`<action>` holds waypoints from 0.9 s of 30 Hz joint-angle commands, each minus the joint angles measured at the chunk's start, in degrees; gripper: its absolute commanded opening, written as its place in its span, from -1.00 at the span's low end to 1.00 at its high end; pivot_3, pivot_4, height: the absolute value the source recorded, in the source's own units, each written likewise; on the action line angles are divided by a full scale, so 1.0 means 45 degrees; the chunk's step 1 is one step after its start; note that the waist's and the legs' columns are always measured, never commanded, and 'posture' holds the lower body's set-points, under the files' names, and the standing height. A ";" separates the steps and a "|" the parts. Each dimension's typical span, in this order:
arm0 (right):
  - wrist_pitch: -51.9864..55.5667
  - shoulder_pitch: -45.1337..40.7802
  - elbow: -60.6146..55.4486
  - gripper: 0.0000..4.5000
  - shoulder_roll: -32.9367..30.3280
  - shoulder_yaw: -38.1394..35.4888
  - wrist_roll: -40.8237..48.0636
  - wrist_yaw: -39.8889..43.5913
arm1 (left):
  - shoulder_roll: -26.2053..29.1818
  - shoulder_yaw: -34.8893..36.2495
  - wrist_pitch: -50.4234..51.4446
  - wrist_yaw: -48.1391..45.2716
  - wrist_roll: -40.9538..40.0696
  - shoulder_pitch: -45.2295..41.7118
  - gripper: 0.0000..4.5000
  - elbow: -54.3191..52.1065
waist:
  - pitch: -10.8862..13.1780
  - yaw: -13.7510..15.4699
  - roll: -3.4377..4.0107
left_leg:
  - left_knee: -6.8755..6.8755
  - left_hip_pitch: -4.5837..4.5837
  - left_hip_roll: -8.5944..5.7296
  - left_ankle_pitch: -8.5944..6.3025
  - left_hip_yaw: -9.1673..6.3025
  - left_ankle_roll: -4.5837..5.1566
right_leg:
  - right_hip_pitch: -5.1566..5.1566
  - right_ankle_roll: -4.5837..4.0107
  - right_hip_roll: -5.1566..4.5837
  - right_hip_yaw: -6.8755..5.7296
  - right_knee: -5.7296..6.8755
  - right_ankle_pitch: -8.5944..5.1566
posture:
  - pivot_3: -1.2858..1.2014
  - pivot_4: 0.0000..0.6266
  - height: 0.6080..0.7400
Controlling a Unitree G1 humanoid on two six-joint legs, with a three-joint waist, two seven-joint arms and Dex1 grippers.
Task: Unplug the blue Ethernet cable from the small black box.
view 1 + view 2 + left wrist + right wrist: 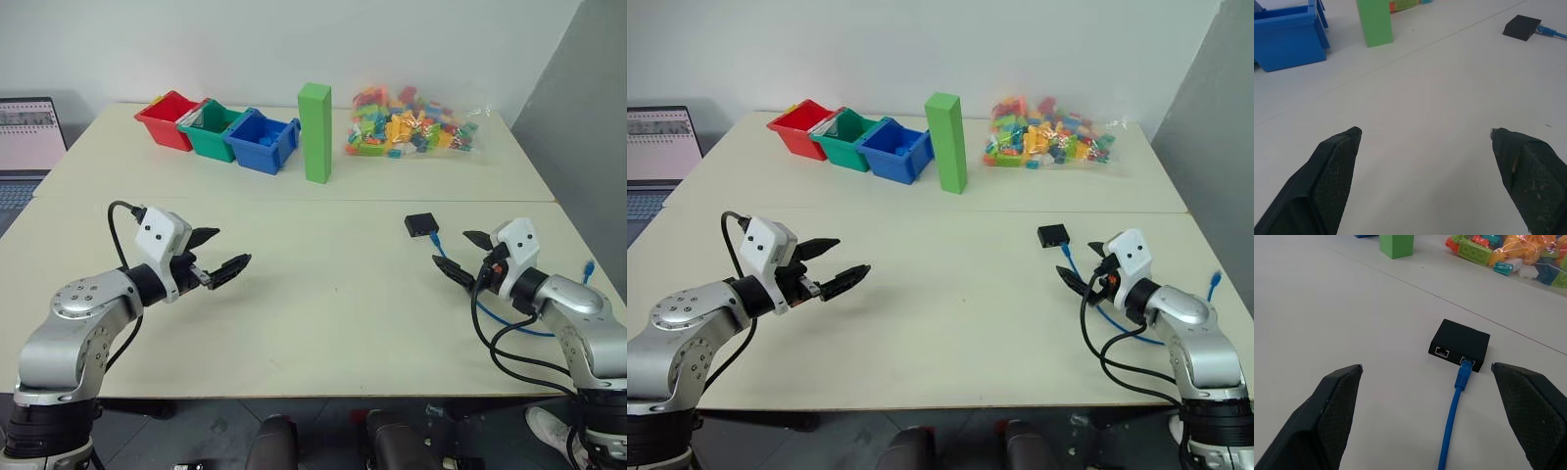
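Observation:
The blue cable trails slack (529, 331) across the table. My right gripper next grabs it by its stiff plug end (434, 237) at the black box to unplug it.
The small black box (1460, 345) lies flat on the cream table, right of centre, with two ports in its near side. The blue Ethernet cable (1450, 418) is plugged into one of those ports and trails back past my right arm, its far plug (589, 266) lying near the table's right edge. My right gripper (466, 257) hovers open just short of the box (422, 224), pointing at it. Over the left side of the table my left gripper (219, 253) is open and holds nothing; the box (1521, 27) lies far ahead of it.
Red, green and blue bins (262, 141) stand in a row at the back left. An upright green block (315, 132) stands beside them, and a clear bag of coloured bricks (409, 123) lies at the back right. A laptop (24, 142) sits at the far left.

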 commanded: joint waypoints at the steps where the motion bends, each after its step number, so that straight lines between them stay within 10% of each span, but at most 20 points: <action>1: -0.0062 -0.0223 -0.0238 0.99 -0.0174 -0.0372 0.0091 -0.0019 | 0.0151 0.0240 -0.0293 -0.0146 -0.0055 0.0101 1.00 -0.0482 | 0.0000 0.0001 0.0000 | 0.0000 0.0000 0.0000 0.0000 -0.0001 0.0000 | 0.0000 0.0000 0.0000 -0.0001 0.0000 0.0000 | 0.03 -0.52 1.00; 27: -0.0265 -0.2099 0.3050 0.99 0.1973 0.0926 -0.2346 -0.3196 | -0.0005 -0.1544 -0.0083 -0.1141 -0.0335 -0.0496 1.00 -0.1904 | 0.0002 -0.0004 0.0005 | 0.0001 0.0000 0.0000 0.0001 0.0005 -0.0001 | -0.0006 -0.0009 0.0000 0.0005 0.0007 0.0005 | 0.03 -0.52 1.00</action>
